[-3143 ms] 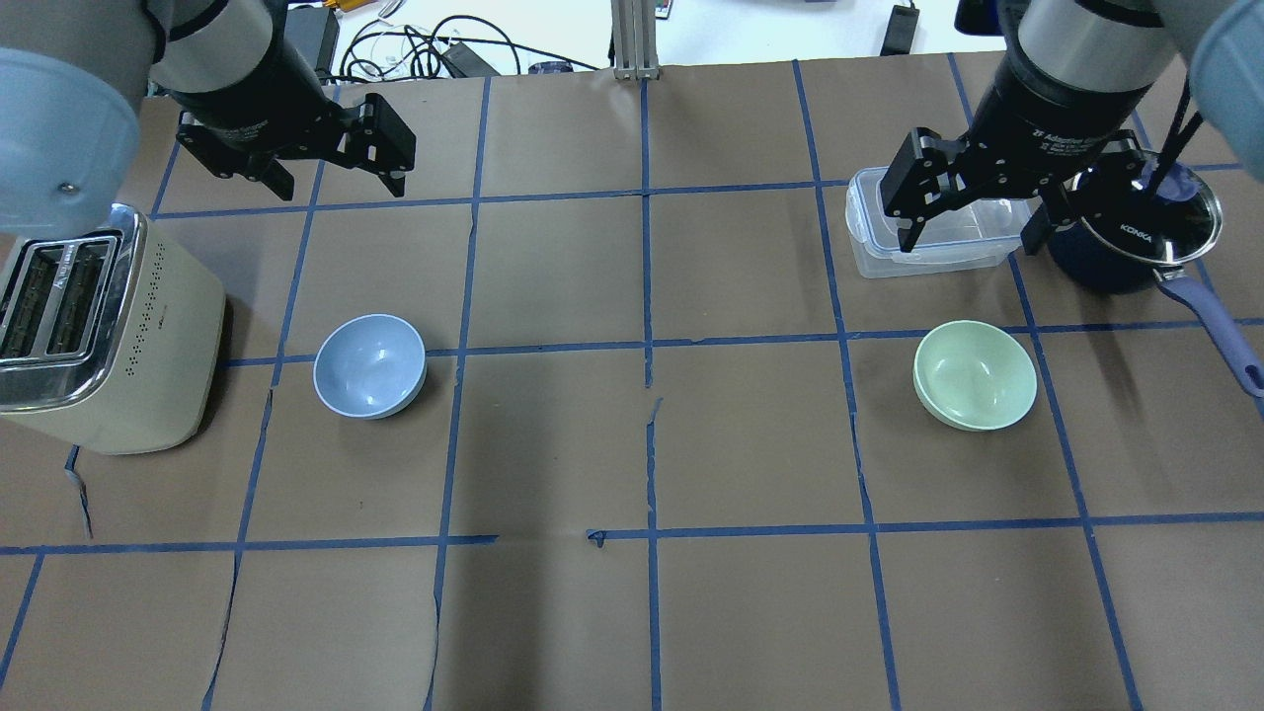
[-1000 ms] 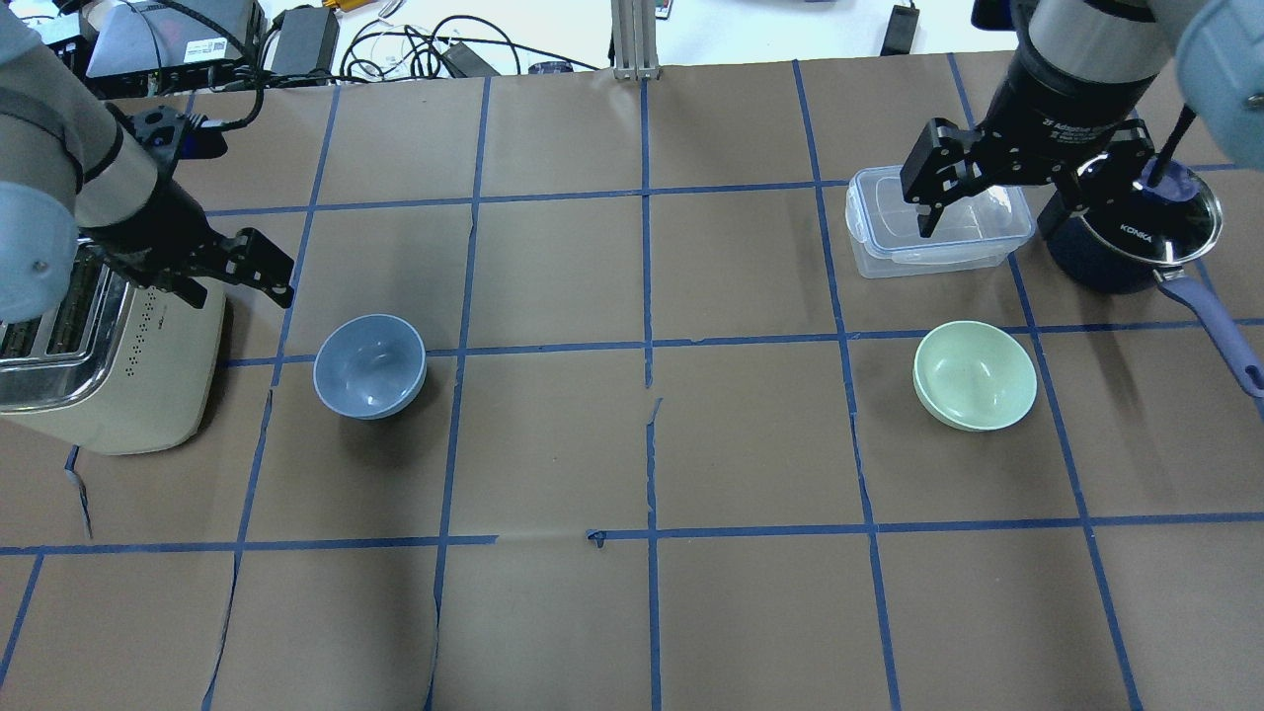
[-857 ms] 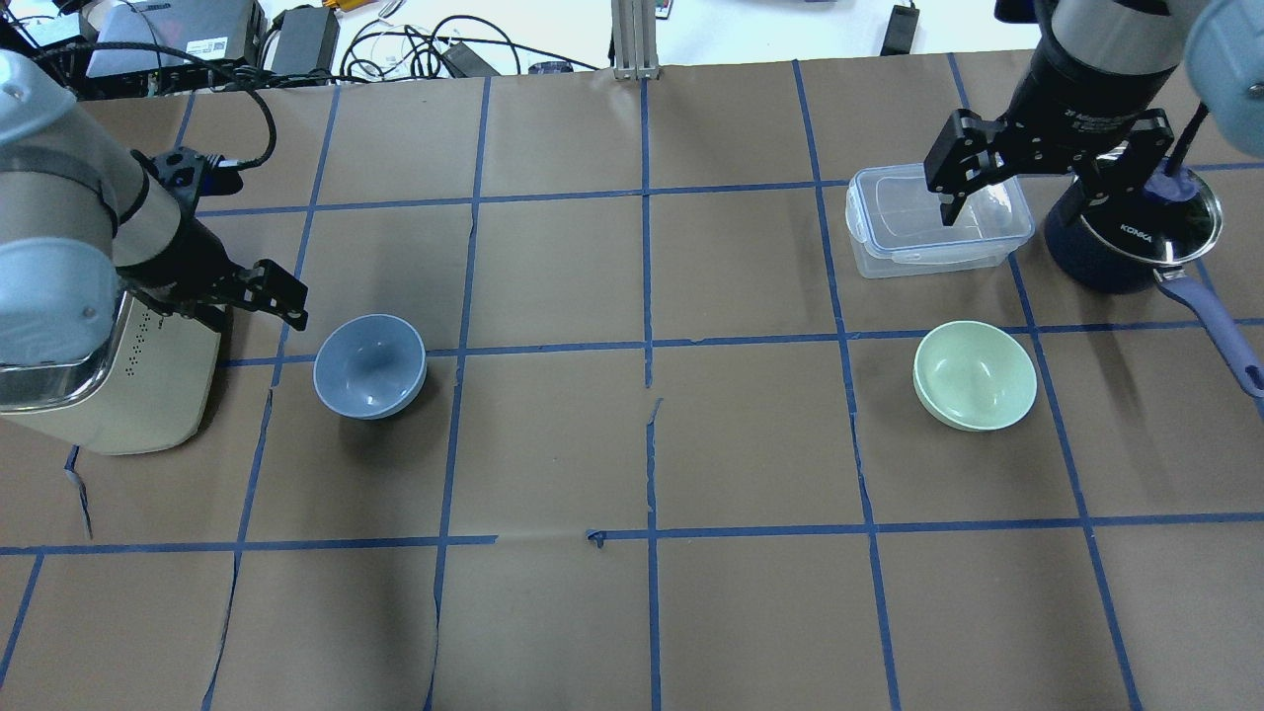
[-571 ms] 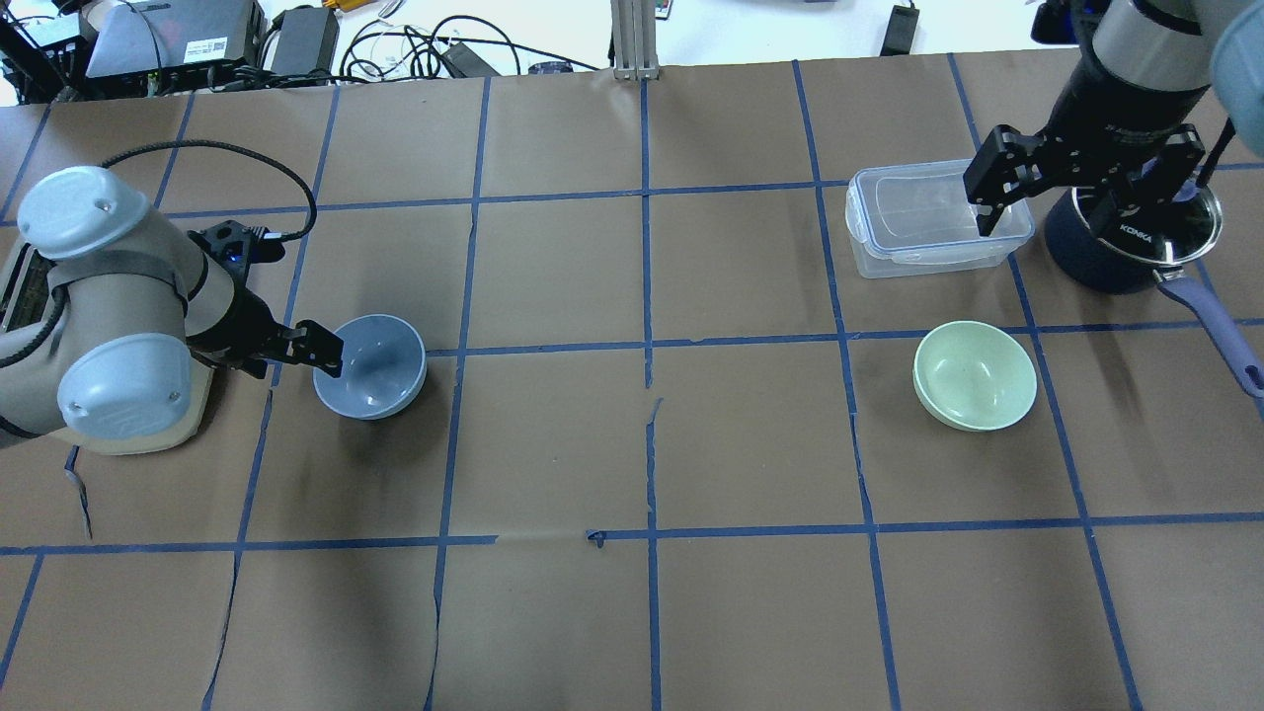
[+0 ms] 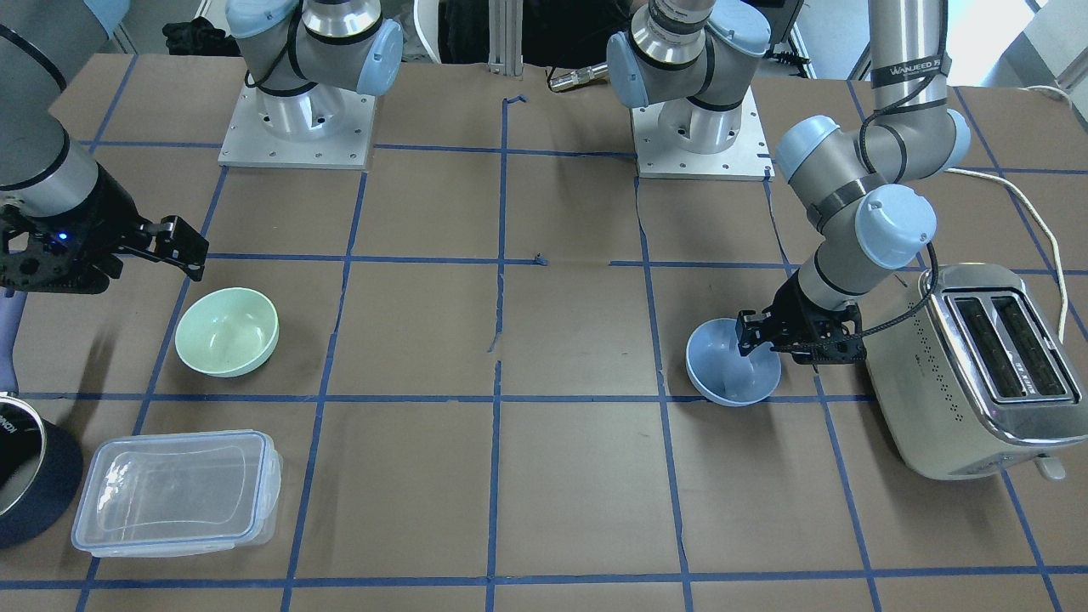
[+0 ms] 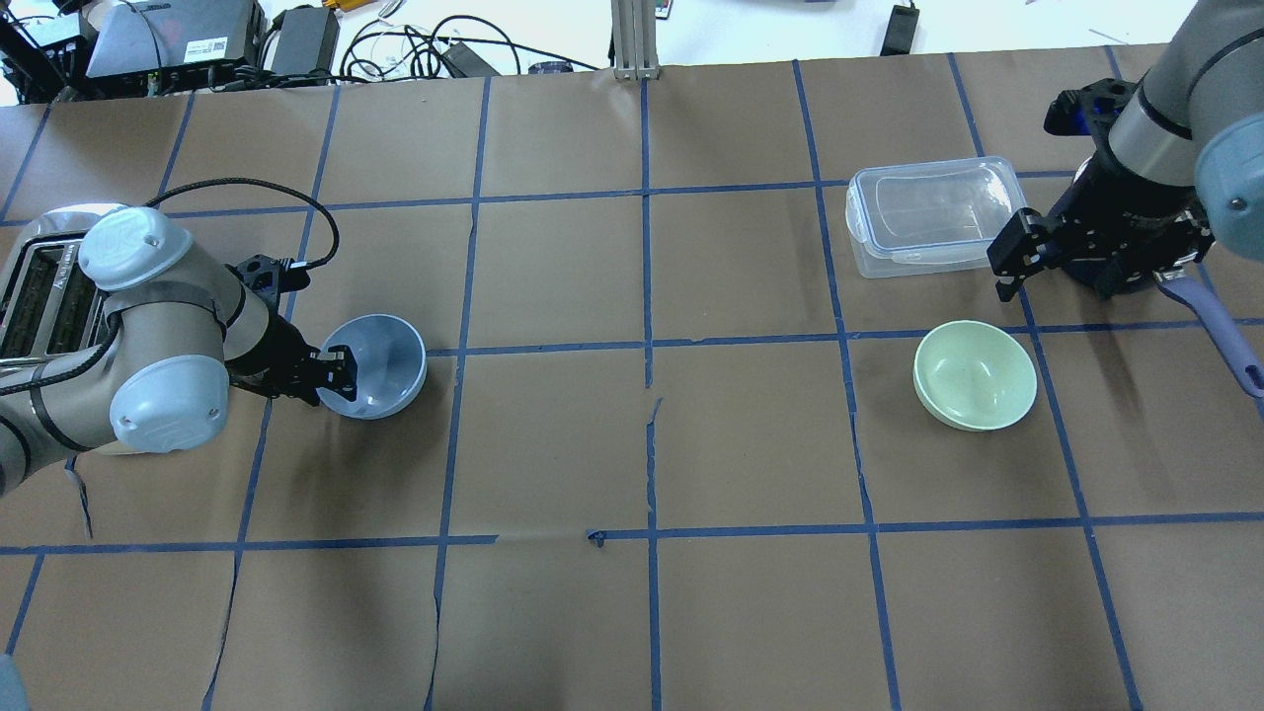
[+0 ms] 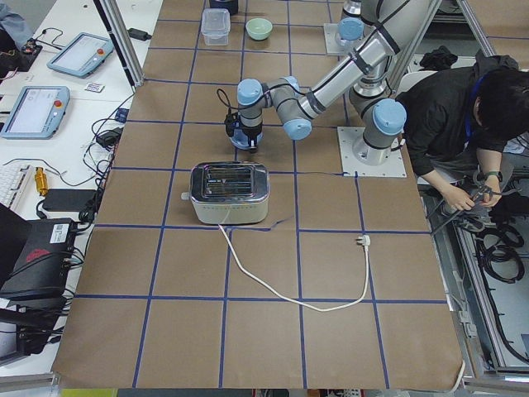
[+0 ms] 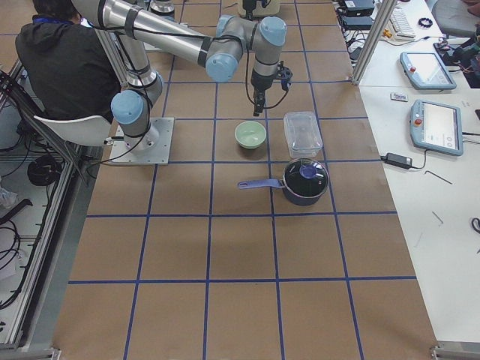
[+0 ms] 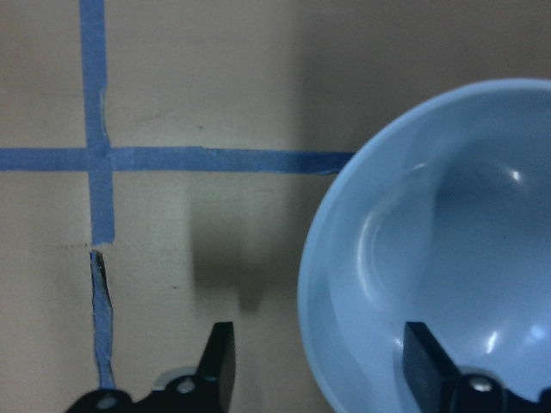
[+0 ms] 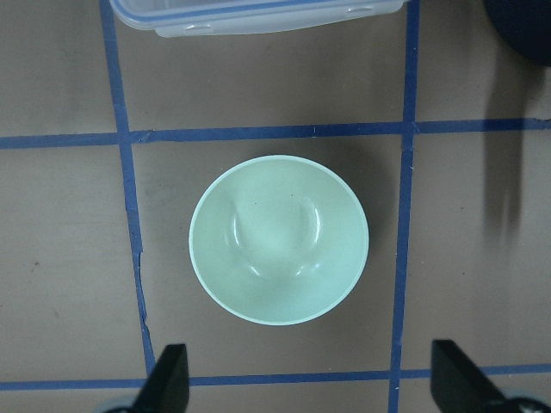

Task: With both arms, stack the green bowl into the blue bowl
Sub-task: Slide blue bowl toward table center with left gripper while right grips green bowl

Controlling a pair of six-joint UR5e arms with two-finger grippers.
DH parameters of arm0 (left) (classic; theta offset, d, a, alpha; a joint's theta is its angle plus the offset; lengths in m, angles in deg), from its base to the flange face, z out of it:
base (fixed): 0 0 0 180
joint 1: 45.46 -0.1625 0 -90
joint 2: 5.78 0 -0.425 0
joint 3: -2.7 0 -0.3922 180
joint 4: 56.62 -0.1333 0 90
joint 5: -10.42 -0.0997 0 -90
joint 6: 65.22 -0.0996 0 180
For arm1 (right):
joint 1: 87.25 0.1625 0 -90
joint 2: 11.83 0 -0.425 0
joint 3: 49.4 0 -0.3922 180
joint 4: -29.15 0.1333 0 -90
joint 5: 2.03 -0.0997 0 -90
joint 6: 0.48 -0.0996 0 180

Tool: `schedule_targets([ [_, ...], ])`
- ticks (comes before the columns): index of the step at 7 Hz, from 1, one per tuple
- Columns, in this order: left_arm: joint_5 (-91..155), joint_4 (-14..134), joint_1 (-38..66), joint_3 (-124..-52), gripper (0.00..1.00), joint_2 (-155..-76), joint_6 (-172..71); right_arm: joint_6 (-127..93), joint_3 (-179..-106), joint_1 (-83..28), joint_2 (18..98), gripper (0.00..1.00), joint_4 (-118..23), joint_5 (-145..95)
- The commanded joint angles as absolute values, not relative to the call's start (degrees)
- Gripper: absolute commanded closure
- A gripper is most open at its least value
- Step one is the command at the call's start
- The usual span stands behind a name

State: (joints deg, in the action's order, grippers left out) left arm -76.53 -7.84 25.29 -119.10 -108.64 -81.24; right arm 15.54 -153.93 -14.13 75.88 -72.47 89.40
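Note:
The blue bowl's round body is wider than my open fingers, so I should pinch the bowl next by its thin rim (image 9: pixel 312 297) with my left gripper.
The blue bowl (image 6: pixel 375 363) stands upright on the left of the table, next to the toaster. My left gripper (image 6: pixel 331 367) is open and low at the bowl's left rim. In the left wrist view one finger (image 9: pixel 428 361) is inside the bowl (image 9: pixel 439 249) and the other (image 9: pixel 219 361) is outside it. The green bowl (image 6: pixel 976 375) stands upright on the right. My right gripper (image 10: pixel 316 383) is open and empty, raised above the green bowl (image 10: pixel 278 238), which lies between its fingers in the wrist view.
A cream toaster (image 6: pixel 44 286) stands just left of the blue bowl, under my left arm. A clear lidded container (image 6: pixel 933 212) and a dark pot with a blue handle (image 6: pixel 1220 326) stand behind the green bowl.
My left gripper swung down from the far left over the toaster and settled on the blue bowl's rim. My right gripper moved right and nearer, off the clear container. Both bowls stayed put.

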Motion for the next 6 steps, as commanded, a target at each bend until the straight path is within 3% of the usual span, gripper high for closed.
schedule_targets([
  [1,-75.0,-4.7,25.4,-117.3,1.00,-108.9,-78.4,19.4,-160.9,-18.0,74.3,0.00,-78.3,89.1],
  [3,-69.1,12.7,31.2,-107.2,1.00,-108.3,-71.6,19.6,-163.0,-20.3,69.8,0.00,-84.6,89.2],
  [6,-66.9,4.2,51.9,-105.2,1.00,-110.4,-39.4,18.9,-162.7,-20.3,64.7,0.00,-84.8,89.4],
])
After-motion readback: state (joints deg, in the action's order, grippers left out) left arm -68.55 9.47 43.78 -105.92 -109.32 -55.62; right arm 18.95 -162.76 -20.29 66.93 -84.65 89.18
